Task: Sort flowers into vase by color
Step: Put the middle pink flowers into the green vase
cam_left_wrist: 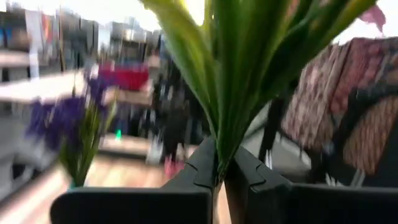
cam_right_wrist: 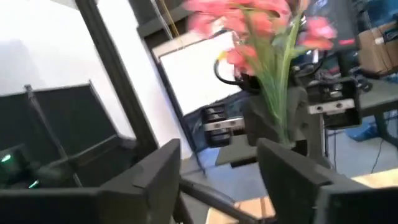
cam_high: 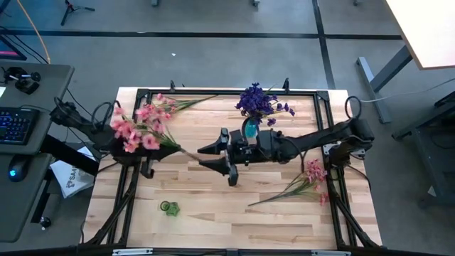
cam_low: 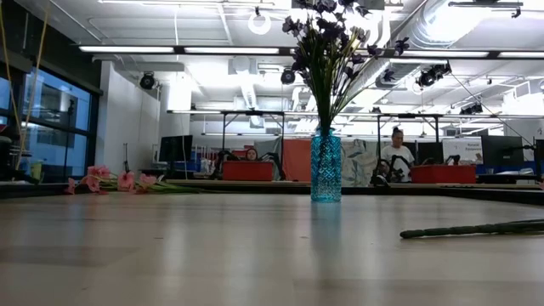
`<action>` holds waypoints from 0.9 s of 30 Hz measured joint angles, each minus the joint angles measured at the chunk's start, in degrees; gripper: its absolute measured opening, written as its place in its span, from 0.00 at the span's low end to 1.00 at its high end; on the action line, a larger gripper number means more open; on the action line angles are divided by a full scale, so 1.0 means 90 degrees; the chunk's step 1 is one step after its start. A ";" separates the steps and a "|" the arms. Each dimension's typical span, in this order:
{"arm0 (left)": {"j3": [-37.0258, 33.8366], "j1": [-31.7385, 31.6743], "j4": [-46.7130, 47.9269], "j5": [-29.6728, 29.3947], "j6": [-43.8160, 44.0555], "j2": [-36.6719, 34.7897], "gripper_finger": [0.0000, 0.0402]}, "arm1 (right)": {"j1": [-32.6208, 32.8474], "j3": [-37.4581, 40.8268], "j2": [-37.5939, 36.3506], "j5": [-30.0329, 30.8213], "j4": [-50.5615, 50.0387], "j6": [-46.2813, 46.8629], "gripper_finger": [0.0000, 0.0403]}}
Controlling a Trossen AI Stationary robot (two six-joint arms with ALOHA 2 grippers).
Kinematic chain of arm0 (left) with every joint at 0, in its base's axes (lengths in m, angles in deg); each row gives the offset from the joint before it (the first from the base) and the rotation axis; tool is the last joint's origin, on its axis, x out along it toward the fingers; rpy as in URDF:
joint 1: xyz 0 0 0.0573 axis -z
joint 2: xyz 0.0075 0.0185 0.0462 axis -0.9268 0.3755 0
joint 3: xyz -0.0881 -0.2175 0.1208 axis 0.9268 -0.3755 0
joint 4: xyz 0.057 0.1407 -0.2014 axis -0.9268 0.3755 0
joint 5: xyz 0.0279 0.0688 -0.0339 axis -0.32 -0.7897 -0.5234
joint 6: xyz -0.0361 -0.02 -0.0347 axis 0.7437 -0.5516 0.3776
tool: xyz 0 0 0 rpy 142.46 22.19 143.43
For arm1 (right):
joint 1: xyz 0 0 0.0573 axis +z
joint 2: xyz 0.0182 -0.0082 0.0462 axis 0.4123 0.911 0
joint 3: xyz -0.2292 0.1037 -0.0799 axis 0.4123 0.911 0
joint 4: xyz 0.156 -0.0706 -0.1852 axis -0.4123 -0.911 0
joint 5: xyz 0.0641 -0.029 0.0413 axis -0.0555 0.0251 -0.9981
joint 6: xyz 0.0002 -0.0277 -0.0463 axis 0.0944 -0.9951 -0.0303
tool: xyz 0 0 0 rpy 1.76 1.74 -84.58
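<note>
The pink flowers' stem end [cam_high: 188, 153] hangs far behind the small green vase [cam_high: 170, 208], so my left gripper needs to carry the pink flowers about 14 cm across, over to that vase, and lower them about 5 cm before opening.
A blue glass vase [cam_high: 250, 129] [cam_low: 325, 166] stands mid-table at the far side and holds purple flowers [cam_high: 259, 103] [cam_low: 327, 42]. At the table's left, my left gripper [cam_left_wrist: 221, 174] is shut on a bunch of pink flowers [cam_high: 138, 128] [cam_right_wrist: 261, 25]. In the high view the blossoms hide part of this gripper. My right gripper [cam_high: 212, 158] [cam_right_wrist: 217, 168] stands open near the middle of the table and points at the bunch. The bunch's bare stem end [cam_high: 192, 151] reaches its fingertips. I cannot tell whether they touch. My left gripper pinches the green stems [cam_left_wrist: 219, 155] of the pink bunch between its two fingers. The fingers lie about level and come from the table's left. The bunch is lifted clear of the table. Its leaves and blossoms rise above the fingers and lean back over the arm.
More pink sprigs [cam_high: 170, 103] [cam_low: 110, 181] lie at the far left. Another pink sprig [cam_high: 306, 179] lies at the right, its stem [cam_low: 476, 228] pointing toward the middle. A small green thing [cam_high: 169, 208] lies near the front left. A black frame [cam_high: 213, 91] rims the table.
</note>
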 joint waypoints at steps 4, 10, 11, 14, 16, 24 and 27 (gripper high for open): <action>0.0000 0.0562 0.1599 -0.0392 0.0910 -0.0462 0.00 | 0.0058 0.0001 -0.0207 -0.0036 -0.0306 -0.0061 0.64; 0.0072 0.1639 0.2192 0.0063 0.2193 -0.0476 0.00 | 0.0126 0.0000 -0.0519 -0.0037 -0.0590 -0.0136 0.71; 0.0213 0.1833 0.2303 0.0119 0.2328 -0.0401 0.00 | 0.0114 0.0000 -0.0518 -0.0020 -0.0623 -0.0123 0.71; 0.0909 0.2387 0.2963 0.0037 0.2408 -0.0102 0.00 | 0.0107 0.0000 -0.0523 0.0074 -0.0667 -0.0121 0.71; 0.1571 0.2686 0.3714 -0.0142 0.2377 0.0178 0.00 | 0.0114 0.0000 -0.0538 0.0107 -0.0710 -0.0113 0.71; 0.3082 0.3134 0.6677 -0.0255 0.2919 0.1443 0.00 | 0.0109 0.0000 -0.0536 0.0180 -0.0881 0.0064 0.71; 0.3092 0.3231 0.6626 -0.0265 0.3047 0.1616 0.00 | 0.0114 0.0000 -0.0536 0.0178 -0.0892 0.0068 0.71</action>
